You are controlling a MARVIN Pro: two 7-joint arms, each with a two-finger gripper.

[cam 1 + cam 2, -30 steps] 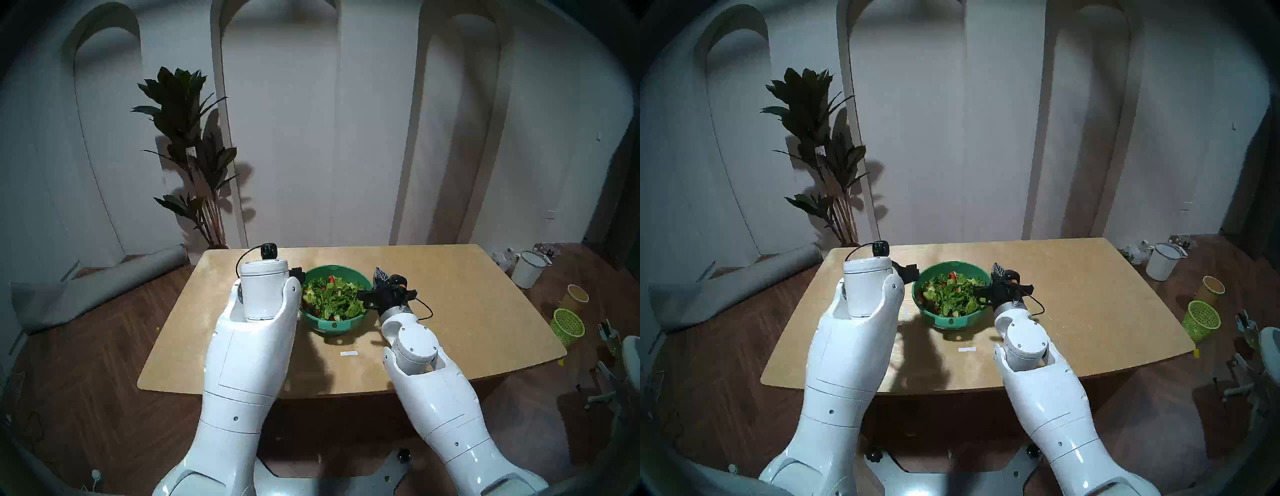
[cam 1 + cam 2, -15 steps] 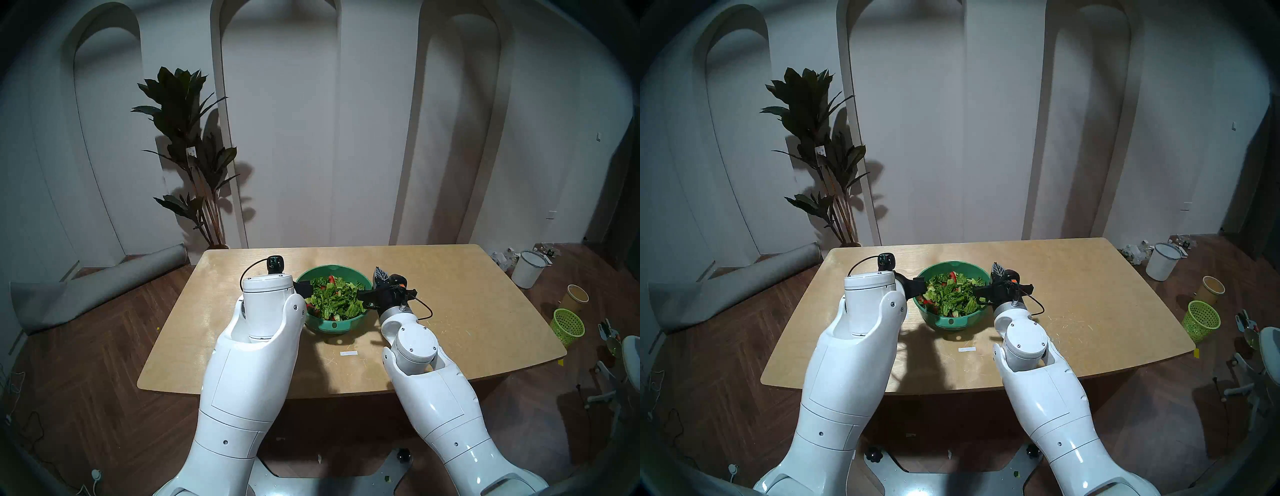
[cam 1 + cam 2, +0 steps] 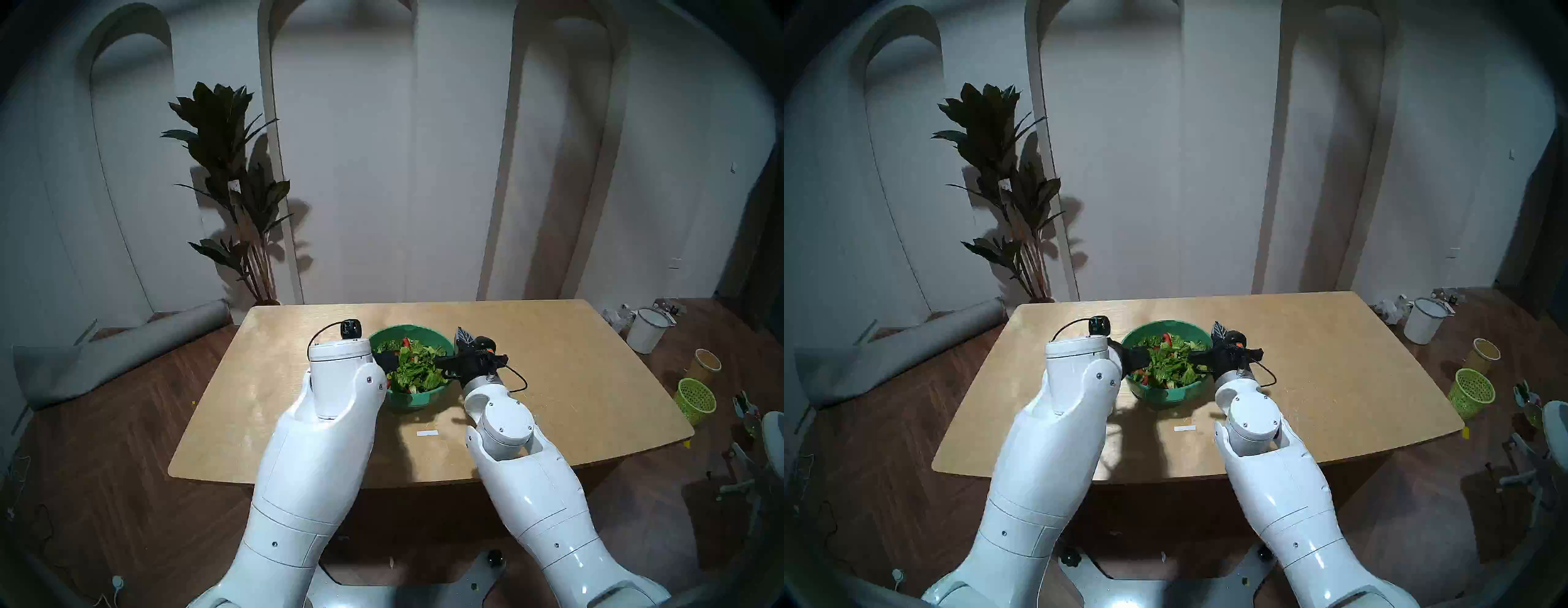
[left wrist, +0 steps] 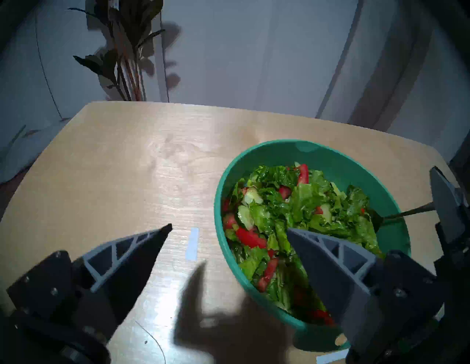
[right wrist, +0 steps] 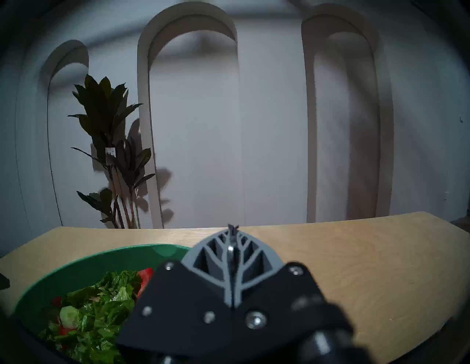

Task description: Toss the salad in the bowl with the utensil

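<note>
My left gripper grabs the bowl by the thin rim [image 3: 373,340] beside the salad next, since the bowl spreads far wider than my open fingers.
The teal-green bowl [image 3: 409,327] stands mid-table, filled with salad [image 3: 413,367] of green leaves and red pieces. My left gripper [image 4: 229,228] is open and straddles the bowl's [image 4: 274,150] left rim. One of its fingers [image 4: 142,244] is over the table and the other hangs above the salad [image 4: 279,203]. My right gripper [image 5: 232,228] is shut on the thin metal handle of the spoon [image 5: 230,250], at the bowl's right side [image 3: 464,337]. The spoon [image 4: 407,212] slants down from it, with its round end dug into the leaves.
A white tape strip [image 3: 427,433] lies on the wooden table [image 3: 551,382] in front of the bowl, and another [image 4: 192,244] to its left. On the floor at the right are a lime-green mesh basket [image 3: 695,399], a small tan bin [image 3: 706,365] and a white bucket [image 3: 647,331].
My left arm has swung right, bringing its open gripper from beside the bowl to over its left rim. The right gripper has barely moved and keeps hold of the spoon.
</note>
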